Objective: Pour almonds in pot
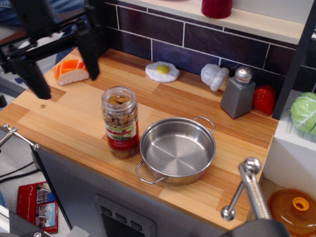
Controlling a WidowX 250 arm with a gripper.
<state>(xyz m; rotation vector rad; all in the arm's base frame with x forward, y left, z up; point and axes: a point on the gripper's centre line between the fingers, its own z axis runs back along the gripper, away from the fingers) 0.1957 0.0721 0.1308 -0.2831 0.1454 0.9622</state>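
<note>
Next, my gripper grabs the jar's labeled body [122, 129], which leaves the jar's opening [119, 96] free to pour almonds into the pot.
The clear jar of almonds [120, 122] with its red, green and white label stands upright on the wooden counter, its top open. The shiny steel pot [177, 149] with two wire loop handles sits just right of the jar, empty. My gripper [64, 79] is open and empty, raised above the counter up and to the left of the jar. Its two black fingers [90, 55] hang wide apart, clear of the jar.
An orange-and-white toy sushi [71, 70] lies behind the gripper. A toy fried egg [162, 71], a white garlic [215, 76], a grey shaker [238, 92] and a strawberry [265, 98] line the back. A metal handle [247, 190] juts up front right.
</note>
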